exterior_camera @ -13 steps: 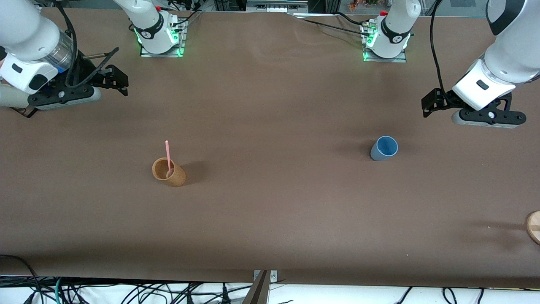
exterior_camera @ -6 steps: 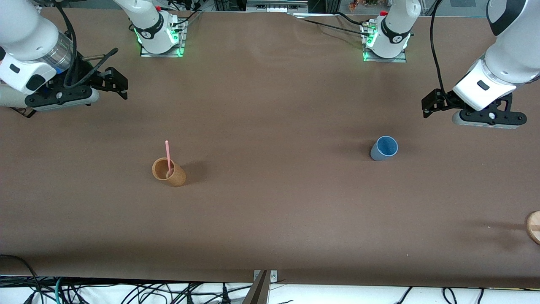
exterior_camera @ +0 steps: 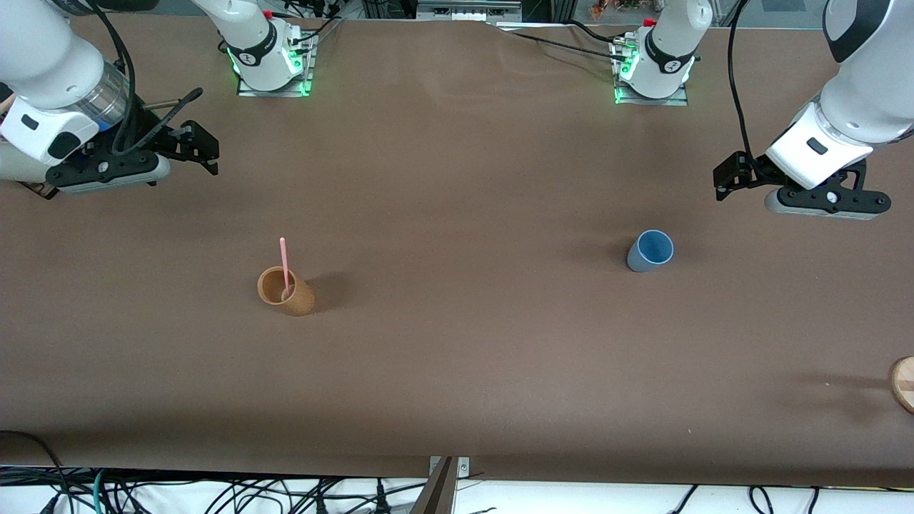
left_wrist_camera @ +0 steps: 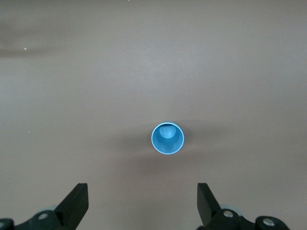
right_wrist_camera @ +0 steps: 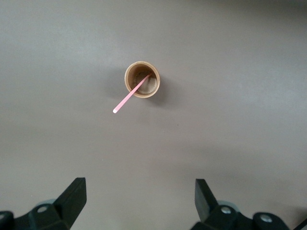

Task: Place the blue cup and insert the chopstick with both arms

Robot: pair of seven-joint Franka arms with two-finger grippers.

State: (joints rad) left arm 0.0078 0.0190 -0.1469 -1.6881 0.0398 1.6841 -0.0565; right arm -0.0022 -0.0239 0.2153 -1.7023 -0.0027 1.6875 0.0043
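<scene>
The blue cup needs to be placed, so the left gripper should reach it and grip its rim (exterior_camera: pixel 655 230), with one finger inside the cup and the other outside.
The blue cup (exterior_camera: pixel 650 250) stands upright on the brown table toward the left arm's end; it also shows in the left wrist view (left_wrist_camera: pixel 168 138). The pink chopstick (exterior_camera: pixel 284 263) leans inside a tan cup (exterior_camera: pixel 285 290) toward the right arm's end, and both the chopstick (right_wrist_camera: pixel 130 95) and the tan cup (right_wrist_camera: pixel 142 79) show in the right wrist view. My left gripper (exterior_camera: pixel 730 178) hangs open and empty above the table beside the blue cup, apart from it. My right gripper (exterior_camera: pixel 200 146) hangs open and empty above the table, well away from the tan cup.
A round wooden object (exterior_camera: pixel 903 383) lies at the table's edge at the left arm's end, near the front camera. Cables run along the table's front edge (exterior_camera: pixel 457 467). The two arm bases (exterior_camera: pixel 271 64) stand at the table's back edge.
My right gripper has shifted slightly down and toward the table's middle. My left gripper has barely moved. The cups and chopstick have not moved.
</scene>
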